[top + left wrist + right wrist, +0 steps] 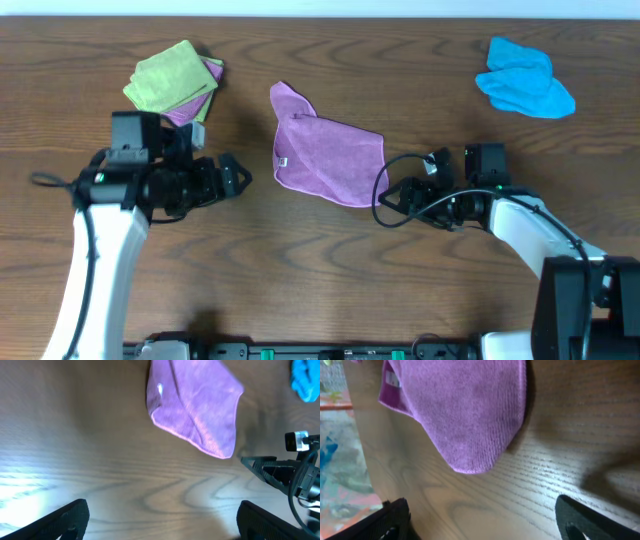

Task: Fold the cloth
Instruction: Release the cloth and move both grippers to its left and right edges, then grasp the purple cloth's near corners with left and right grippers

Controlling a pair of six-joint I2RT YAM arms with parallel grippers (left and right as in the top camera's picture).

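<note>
My right gripper should grab the near corner of the lilac-purple cloth next and leave the tagged edge for my left gripper. Then the cloth can be folded.
The lilac-purple cloth (325, 150) lies crumpled in the middle of the wooden table, with a white tag near its left edge. It also shows in the left wrist view (195, 407) and the right wrist view (462, 407). My left gripper (236, 178) is open and empty, well above the table just left of the cloth; its fingers (160, 520) frame bare wood. My right gripper (392, 200) is open and empty, just right of the cloth's lower right corner; its fingers (485, 520) frame bare wood below the cloth's edge.
A lime-green cloth (170, 78) lies on another purple cloth (190, 108) at the back left. A bright blue cloth (525, 80) lies at the back right, also in the left wrist view (306, 380). The table's edge (355, 445) shows in the right wrist view.
</note>
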